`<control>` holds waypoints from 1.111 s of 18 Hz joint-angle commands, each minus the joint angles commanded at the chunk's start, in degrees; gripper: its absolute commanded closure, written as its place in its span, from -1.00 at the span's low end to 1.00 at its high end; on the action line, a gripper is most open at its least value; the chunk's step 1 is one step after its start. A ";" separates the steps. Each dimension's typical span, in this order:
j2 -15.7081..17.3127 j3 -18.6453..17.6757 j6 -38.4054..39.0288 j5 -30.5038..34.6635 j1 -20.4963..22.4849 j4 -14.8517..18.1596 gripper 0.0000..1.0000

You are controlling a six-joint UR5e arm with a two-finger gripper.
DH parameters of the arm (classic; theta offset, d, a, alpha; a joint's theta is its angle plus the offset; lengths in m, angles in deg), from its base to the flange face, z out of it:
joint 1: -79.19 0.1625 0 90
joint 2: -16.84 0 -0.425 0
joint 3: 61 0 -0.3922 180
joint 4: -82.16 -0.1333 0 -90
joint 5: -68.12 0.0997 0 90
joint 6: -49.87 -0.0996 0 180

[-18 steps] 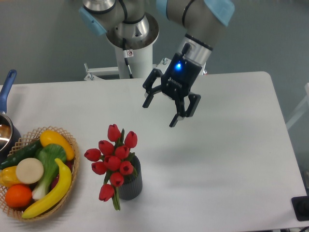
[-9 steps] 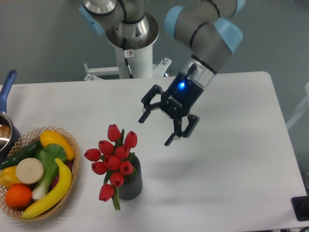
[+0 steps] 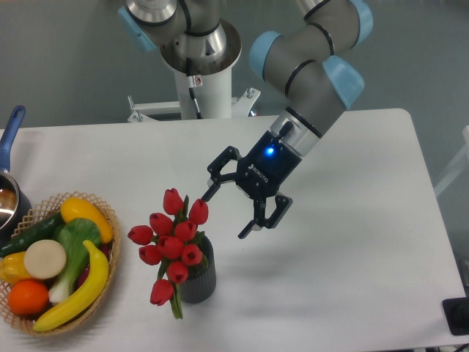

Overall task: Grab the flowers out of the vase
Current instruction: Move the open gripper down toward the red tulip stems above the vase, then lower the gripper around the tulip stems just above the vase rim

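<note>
I should next use my gripper to grab the flowers (image 3: 170,240) by their green stems below the buds, so that I can lift the flowers out of the vase (image 3: 199,279).
The flowers (image 3: 170,240), a bunch of red tulip buds with green stems, stand in the vase (image 3: 199,279), a small dark grey ribbed cylinder near the table's front left of centre. One bud droops down the vase's left side. My gripper (image 3: 223,215) hangs open just right of the topmost buds, tilted toward the bunch. Its far fingertip (image 3: 207,196) is close beside the upper right bud; the near fingertip (image 3: 243,234) is off to the right. Nothing is between the fingers.
A wicker basket (image 3: 108,220) of fruit and vegetables sits at the left front. A pot with a blue handle (image 3: 10,132) is at the far left edge. The robot's base (image 3: 198,66) stands behind the white table (image 3: 352,242).
The gripper has moved down and left, from above the table's middle to right beside the top of the flowers. It stays open. The flowers and vase have not moved.
</note>
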 joint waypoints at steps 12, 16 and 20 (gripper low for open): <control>-2.29 -0.88 0.09 0.09 -2.20 -4.14 -1.00; -4.04 -0.09 0.09 0.09 -3.69 -5.02 -1.00; -4.66 0.00 0.17 0.09 -3.96 -5.19 -1.00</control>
